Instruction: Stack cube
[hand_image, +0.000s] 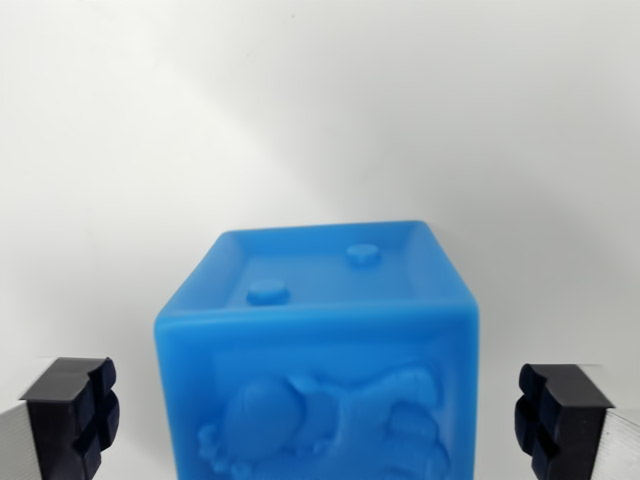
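The blue cube (320, 340) needs to go on another cube, so my gripper needs to grab it next by its opposite sides.
A blue cube (320, 340) fills the lower middle of the wrist view. Its top face has a raised rim and two round studs, and its near side carries a relief figure. My gripper (320, 415) is open, with one dark fingertip (72, 415) at the wrist view's left and the other fingertip (560, 415) at the wrist view's right. The cube sits between the two fingertips with a gap on each side, so neither touches it. Its bottom is cut off by the frame edge.
A plain white surface (320, 120) spreads behind and around the cube. No other object shows in this view.
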